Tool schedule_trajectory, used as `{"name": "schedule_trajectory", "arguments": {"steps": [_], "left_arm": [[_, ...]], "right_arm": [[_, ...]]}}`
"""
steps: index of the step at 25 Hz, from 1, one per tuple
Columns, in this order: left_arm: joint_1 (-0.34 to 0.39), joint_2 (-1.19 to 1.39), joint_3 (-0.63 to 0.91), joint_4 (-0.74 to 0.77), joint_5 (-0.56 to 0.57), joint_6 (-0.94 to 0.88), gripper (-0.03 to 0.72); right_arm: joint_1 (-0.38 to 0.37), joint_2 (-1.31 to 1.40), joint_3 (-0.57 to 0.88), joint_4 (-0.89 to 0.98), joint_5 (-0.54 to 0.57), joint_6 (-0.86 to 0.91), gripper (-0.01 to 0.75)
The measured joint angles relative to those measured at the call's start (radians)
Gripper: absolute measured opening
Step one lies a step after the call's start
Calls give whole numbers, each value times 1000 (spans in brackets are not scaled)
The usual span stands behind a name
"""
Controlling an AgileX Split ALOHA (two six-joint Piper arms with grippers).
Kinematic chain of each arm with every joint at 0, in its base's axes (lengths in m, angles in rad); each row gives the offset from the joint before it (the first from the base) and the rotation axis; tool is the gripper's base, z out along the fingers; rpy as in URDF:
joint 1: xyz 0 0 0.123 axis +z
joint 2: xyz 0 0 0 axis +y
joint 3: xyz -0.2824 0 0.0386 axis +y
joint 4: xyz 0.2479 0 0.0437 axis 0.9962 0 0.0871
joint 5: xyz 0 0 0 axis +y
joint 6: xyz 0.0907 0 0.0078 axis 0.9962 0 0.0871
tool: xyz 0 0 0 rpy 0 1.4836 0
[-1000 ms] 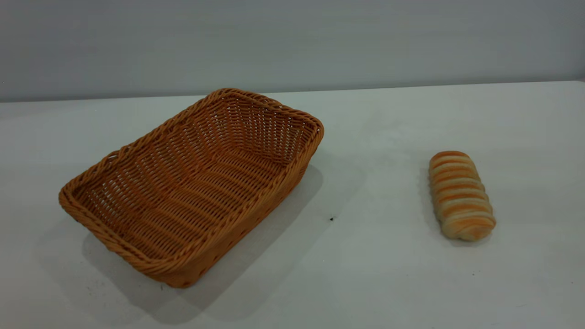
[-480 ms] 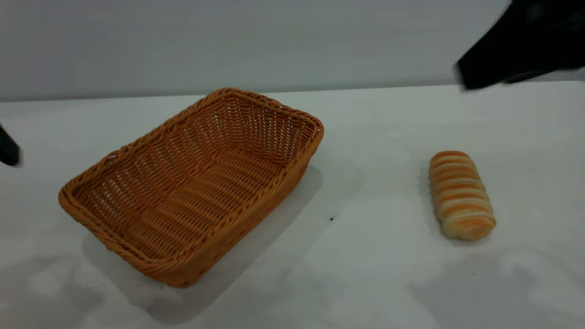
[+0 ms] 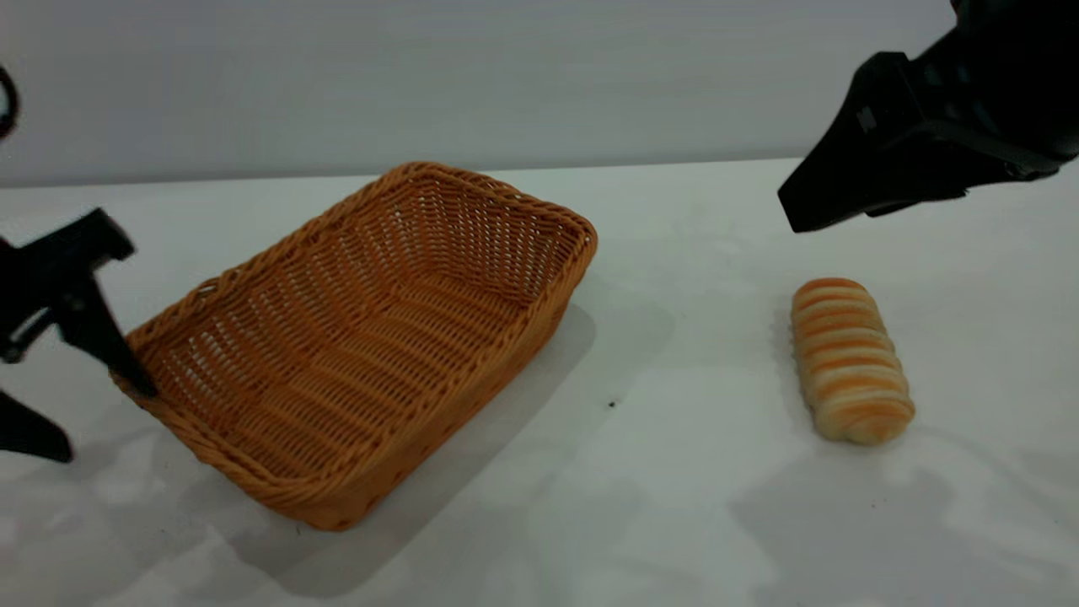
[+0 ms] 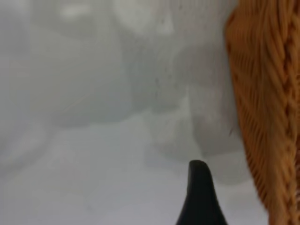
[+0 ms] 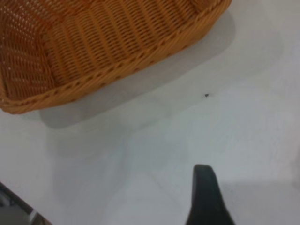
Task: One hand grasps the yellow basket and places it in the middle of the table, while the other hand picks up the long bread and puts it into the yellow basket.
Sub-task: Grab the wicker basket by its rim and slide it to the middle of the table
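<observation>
The brown basket (image 3: 438, 430) needs to be placed in the middle of the table, so next my left gripper needs to grab its short end's rim (image 3: 162, 410).
The brown basket (image 3: 438, 430) lies skewed at the centre-left of the white table (image 3: 674, 489). The long bread (image 3: 850, 358) lies on the table to its right, apart from it. My left gripper (image 3: 105, 421) is open at the basket's near-left corner, one finger against the rim and the other lower on the table side. In the left wrist view one finger (image 4: 200, 192) stands just off the basket wall (image 4: 262, 93). My right gripper (image 3: 792, 211) hangs open above and behind the bread, not touching it. The right wrist view shows one finger (image 5: 206, 197) and the basket (image 5: 108, 51), not the bread.
A grey wall runs behind the table's far edge. A tiny dark speck (image 3: 611, 405) lies on the table between basket and bread. Bare tabletop lies between the two and along the front.
Both grippers have come into view. The left one moved in from the left edge to the basket's corner. The right one came down from the top right towards the bread. Basket and bread have not moved.
</observation>
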Motion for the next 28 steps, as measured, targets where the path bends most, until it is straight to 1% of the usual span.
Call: {"name": "schedule_trajectory", "arguments": {"steps": [5, 8, 12, 14, 17, 18, 20, 21, 23, 25, 28], "left_arm": [[-74, 66, -7, -58, -89, -1, 575], [-102, 118, -7, -102, -136, -2, 572], [-147, 204, -8, -177, -256, -3, 536], [-163, 246, -9, -218, -289, -3, 494], [-174, 278, -13, -279, -313, -6, 374], [-175, 279, -15, -289, -313, -6, 307], [-177, 279, -18, -299, -323, -6, 146], [-177, 279, -18, -303, -326, -7, 99], [-177, 279, -25, -302, -313, -4, 103], [-177, 278, -44, -297, -298, 11, 103], [-177, 267, -125, -247, -243, 108, 103]], "right_arm": [[0, 1, 0, 3, -3, -5, 538], [0, 1, 0, 3, -6, -9, 538], [0, 1, 0, 3, -6, -18, 538], [0, 1, 0, 3, -6, -21, 538], [0, 1, 0, 3, -6, -24, 538], [0, 1, 0, 3, -6, -24, 538], [0, 1, 0, 3, -9, -24, 538], [0, 1, 0, 3, -10, -23, 538], [-3, 1, 0, 4, -13, -14, 538], [-28, 1, 0, 4, 1, 6, 538], [-118, 1, 0, -2, 27, 27, 538]]}}
